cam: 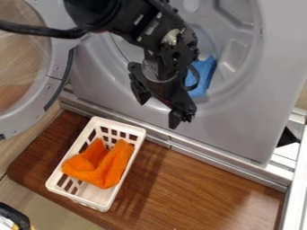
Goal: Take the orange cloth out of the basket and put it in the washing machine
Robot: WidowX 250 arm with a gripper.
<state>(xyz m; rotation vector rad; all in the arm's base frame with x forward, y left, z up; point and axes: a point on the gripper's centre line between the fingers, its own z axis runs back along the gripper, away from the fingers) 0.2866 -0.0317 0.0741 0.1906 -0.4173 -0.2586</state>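
Note:
The orange cloth (110,167) needs to go from the basket into the washing machine, so my gripper should grab it by its bunched middle next.
The black gripper (158,112) hangs in front of the washing machine's (234,130) round opening, above and to the right of the basket. Its two fingers are spread open with nothing between them. An orange cloth (110,167) lies crumpled inside the white slotted basket (139,134), apart from the gripper. The basket stands on a brown wooden board at the lower left, in front of the machine.
A blue cloth (203,76) lies in the machine's opening, partly behind the gripper. The round door (55,85) stands open at the left. A metal ledge (198,154) runs between the machine and the wooden board (198,193). A dark object (13,216) is at the lower left corner.

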